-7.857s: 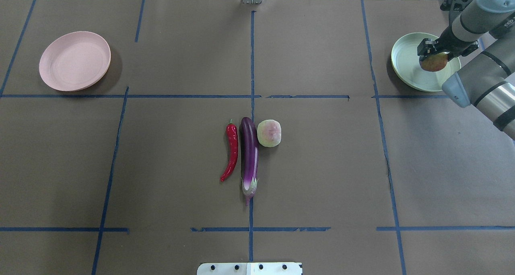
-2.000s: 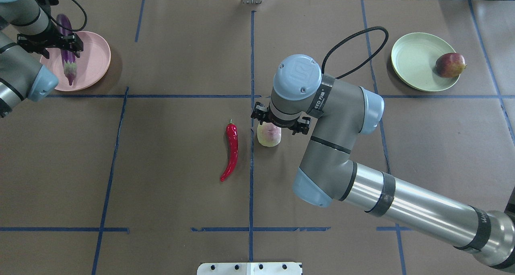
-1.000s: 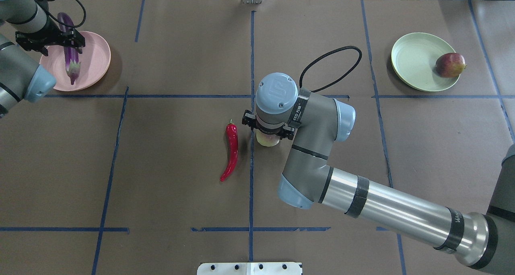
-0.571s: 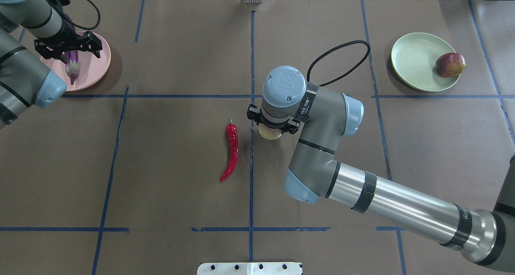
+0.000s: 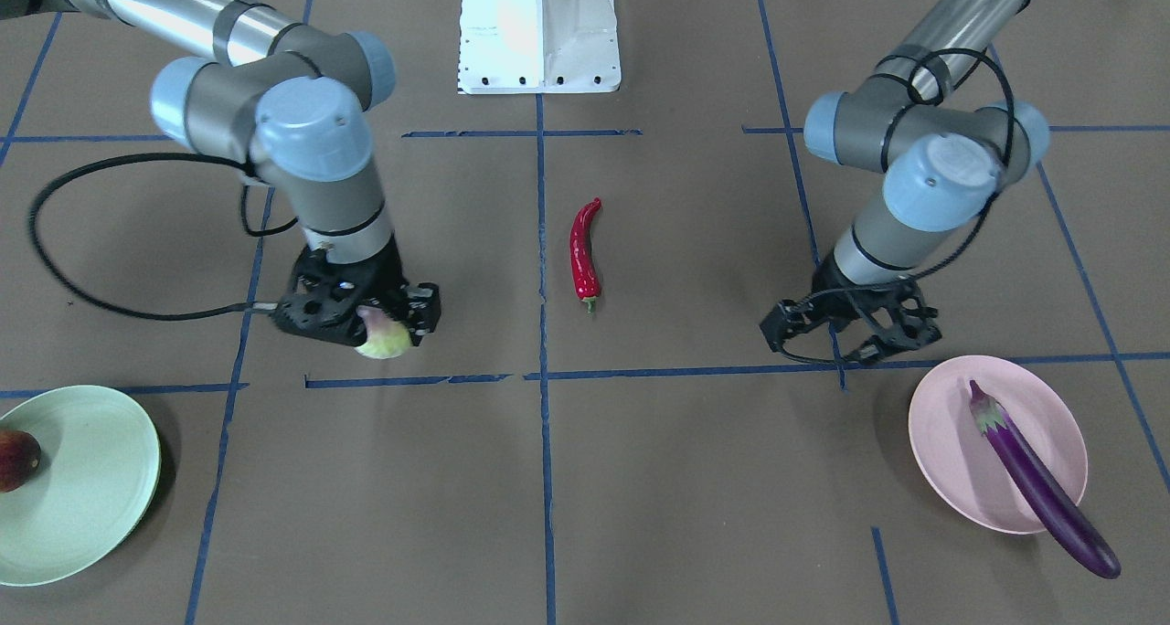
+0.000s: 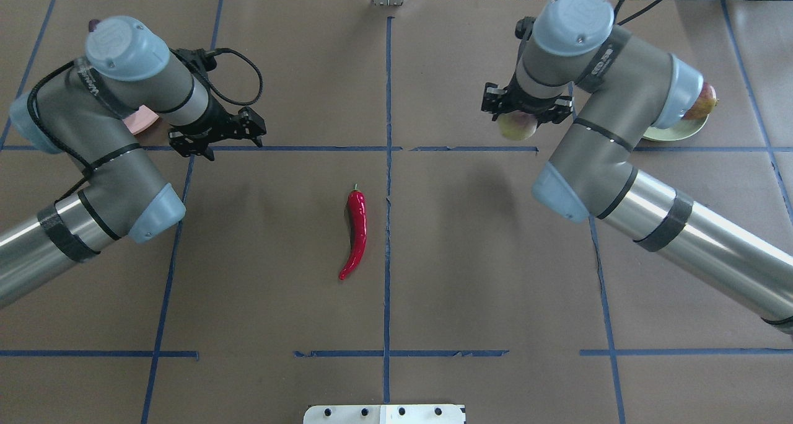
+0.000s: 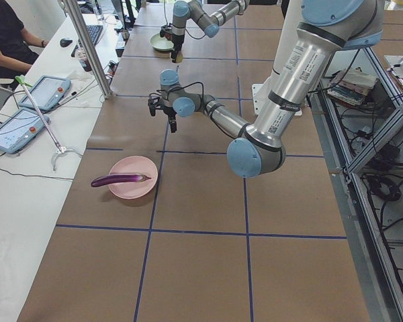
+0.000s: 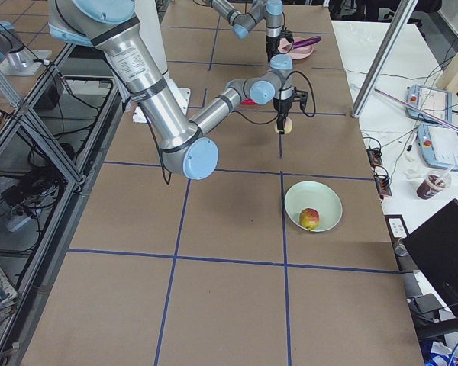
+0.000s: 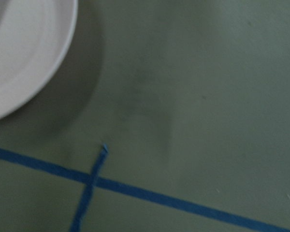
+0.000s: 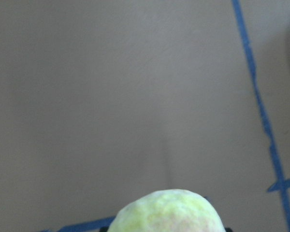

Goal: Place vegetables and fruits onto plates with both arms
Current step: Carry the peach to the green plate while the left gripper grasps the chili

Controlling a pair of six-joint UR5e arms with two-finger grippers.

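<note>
My left gripper is going to grab the red chili by its stem end (image 5: 589,292) next, so that it can lay the chili beside the eggplant on the pink plate (image 5: 951,451).
My right gripper (image 5: 370,325) is shut on the pale green-white-pink fruit (image 5: 385,342) and holds it above the table, between the centre and the mint green plate (image 5: 78,497). The fruit also shows in the overhead view (image 6: 516,127) and the right wrist view (image 10: 166,212). The pomegranate-like fruit (image 5: 15,460) lies on the green plate. My left gripper (image 5: 848,334) is open and empty, just beside the pink plate (image 5: 951,451). The purple eggplant (image 5: 1042,483) lies across that plate, its end over the rim. The red chili (image 6: 356,232) lies at the table's centre.
Brown paper with blue tape lines covers the table. The white robot base (image 5: 537,29) stands at the robot's edge. In the overhead view my arms hide most of both plates. An operator's desk with tablets (image 7: 27,107) lies past the far edge.
My left gripper has let go of the eggplant on the pink plate and moved off toward the centre. My right gripper has lifted the pale fruit and carried it toward the green plate.
</note>
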